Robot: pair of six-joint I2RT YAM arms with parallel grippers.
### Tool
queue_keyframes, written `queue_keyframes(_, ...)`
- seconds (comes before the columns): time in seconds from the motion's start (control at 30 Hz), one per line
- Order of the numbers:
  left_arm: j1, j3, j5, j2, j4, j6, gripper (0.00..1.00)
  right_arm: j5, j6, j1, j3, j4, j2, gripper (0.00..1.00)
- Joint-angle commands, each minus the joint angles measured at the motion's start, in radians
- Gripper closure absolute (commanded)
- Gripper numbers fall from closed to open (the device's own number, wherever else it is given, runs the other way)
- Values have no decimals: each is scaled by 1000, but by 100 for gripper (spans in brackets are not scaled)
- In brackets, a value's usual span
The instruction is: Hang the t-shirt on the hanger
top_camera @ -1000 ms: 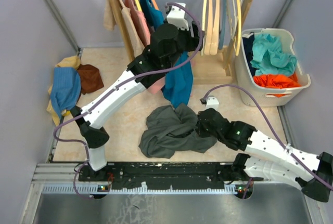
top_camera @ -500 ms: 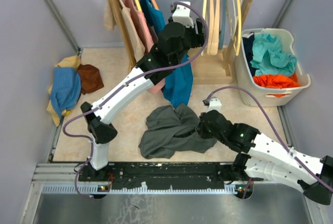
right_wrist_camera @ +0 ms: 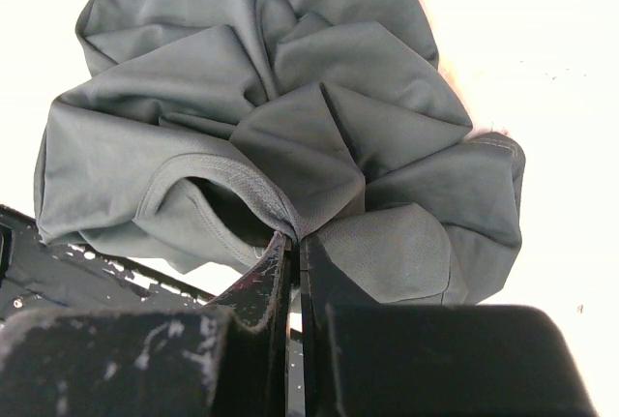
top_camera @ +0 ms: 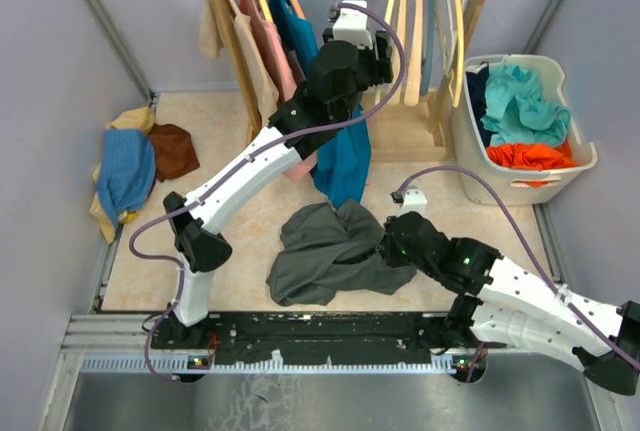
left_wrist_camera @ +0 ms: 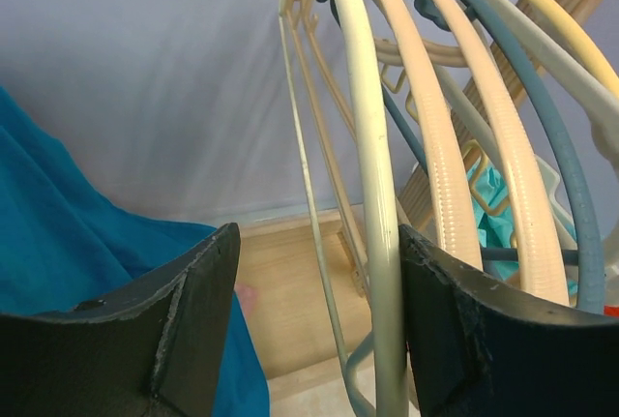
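Note:
The pale hanger runs between my open fingers, near one of them, so my left gripper closes on the hanger next. Closing now would catch it.
The dark grey t-shirt [top_camera: 325, 249] lies crumpled on the floor in front of the arms. My right gripper [top_camera: 386, 248] is shut on a fold at its ribbed neck edge [right_wrist_camera: 242, 194], at the right side of the heap; the right wrist view shows the cloth [right_wrist_camera: 290, 117] pinched between the closed jaws [right_wrist_camera: 297, 240]. My left gripper [top_camera: 384, 49] is raised at the clothes rail, open, beside the bunch of hangers. In the left wrist view the pale hanger [left_wrist_camera: 370, 146] runs down between the open jaws [left_wrist_camera: 314, 248], close to the right finger [left_wrist_camera: 455, 320]. I cannot tell whether it touches.
A wooden clothes rack [top_camera: 232, 46] carries a teal-blue shirt [top_camera: 342, 156], a pink garment [top_camera: 262, 36] and several more hangers [top_camera: 440, 21]. A white basket [top_camera: 520, 186] of clothes stands at the right. A pile of blue, yellow and brown clothes [top_camera: 135, 166] lies at the left wall.
My left arm has moved only slightly, keeping its open gripper at the hangers. The right gripper has barely moved, still shut on the t-shirt.

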Motion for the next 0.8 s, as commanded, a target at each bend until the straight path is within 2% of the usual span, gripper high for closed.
queue_keyframes(0.0,10,46,-6,13,59,24,33,16,-6,-3,-10,39,-9,100)
queue_keyframes(0.23,11,46,8,21,75,20,50,16,-12,-3,-12,45,0,100)
queue_keyframes(0.47,17,55,19,30,83,23,49,15,-13,-5,-17,48,1,100)
queue_keyframes(0.57,21,55,30,32,80,21,57,13,-16,-8,-18,50,2,100)
queue_keyframes(0.7,25,55,43,32,77,21,76,9,-20,-13,-18,53,2,100)
queue_keyframes(0.77,27,56,52,30,77,22,81,8,-23,-14,-17,50,3,100)
